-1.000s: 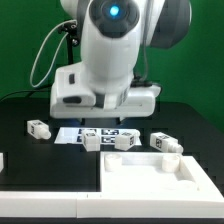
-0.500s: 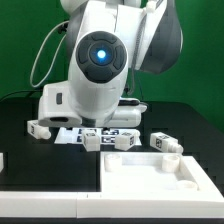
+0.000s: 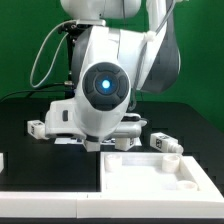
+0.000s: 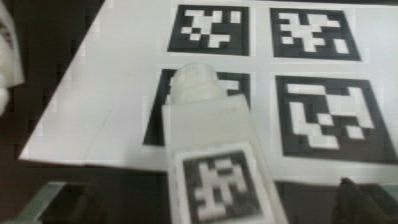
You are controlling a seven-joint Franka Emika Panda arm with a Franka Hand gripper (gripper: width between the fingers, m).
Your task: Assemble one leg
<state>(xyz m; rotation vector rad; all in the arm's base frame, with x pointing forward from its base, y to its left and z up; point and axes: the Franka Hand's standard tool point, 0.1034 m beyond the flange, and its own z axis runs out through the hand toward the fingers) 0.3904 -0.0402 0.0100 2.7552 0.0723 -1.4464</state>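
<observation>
My gripper's fingers are on either side of the leg's tagged end beside the marker board and closing now would catch the leg, so it is time to close.
In the wrist view a white leg (image 4: pixel 205 140) lies on the marker board (image 4: pixel 98 110), its rounded end pointing away from me and its square tag near my jaws. My gripper (image 4: pixel 206 205) is open, with one dark fingertip on each side of the leg's tagged end, not touching it. In the exterior view the lowered arm hides the gripper and this leg. Two more legs lie on the black table, one at the exterior view's left (image 3: pixel 36 128) and one at its right (image 3: pixel 166 145).
The large white tabletop (image 3: pixel 150 172) with corner holes lies in front, at the exterior view's right. A white part (image 3: pixel 2 160) shows at that view's left edge. Another white piece (image 4: pixel 9 70) lies just off the marker board.
The arm has swung down and toward the exterior view's left. It now covers the marker board and the leg on it, which were in plain sight before.
</observation>
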